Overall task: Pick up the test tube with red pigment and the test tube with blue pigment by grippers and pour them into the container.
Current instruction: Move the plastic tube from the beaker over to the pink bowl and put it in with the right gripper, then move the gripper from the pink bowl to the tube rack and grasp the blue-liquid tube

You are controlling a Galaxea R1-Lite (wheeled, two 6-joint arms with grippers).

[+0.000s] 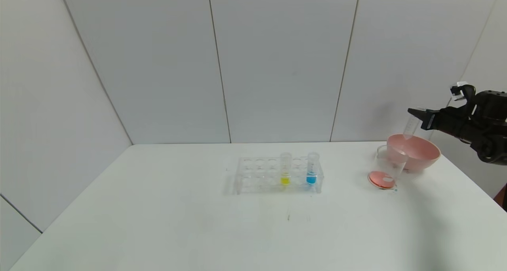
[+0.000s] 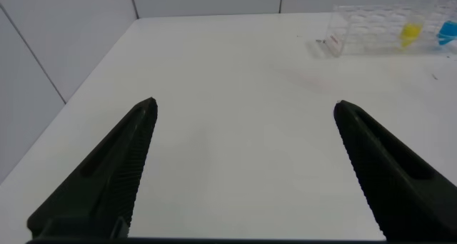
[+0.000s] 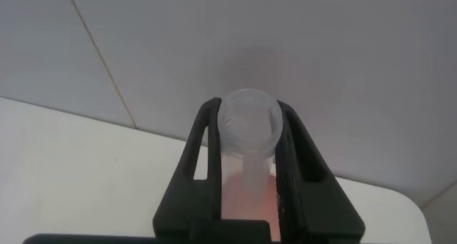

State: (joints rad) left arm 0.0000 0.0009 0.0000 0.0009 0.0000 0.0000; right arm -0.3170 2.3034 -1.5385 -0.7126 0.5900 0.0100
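Observation:
The tube's lower end (image 1: 408,135) sits over the pink bowl (image 1: 420,149), inside its rim, and the tube would land inside, so it is now time for my right gripper to release.
My right gripper (image 1: 416,114) is shut on a clear test tube (image 1: 410,128) with no liquid showing in it, held nearly upright above the pink bowl's far rim. In the right wrist view the gripper (image 3: 248,112) clamps the tube (image 3: 248,123) just below its open mouth. The glass beaker (image 1: 386,166) stands in front of the bowl with orange-red liquid (image 1: 382,180) at its bottom. The blue-pigment tube (image 1: 312,170) stands in the clear rack (image 1: 257,176); it also shows in the left wrist view (image 2: 448,33). My left gripper (image 2: 245,108) hangs open and empty over the table's left part, out of the head view.
A pink bowl (image 1: 420,154) sits at the table's right back, touching or just behind the beaker. A tube with yellow liquid (image 1: 285,170) stands in the rack beside the blue one. The table's right edge runs close past the bowl.

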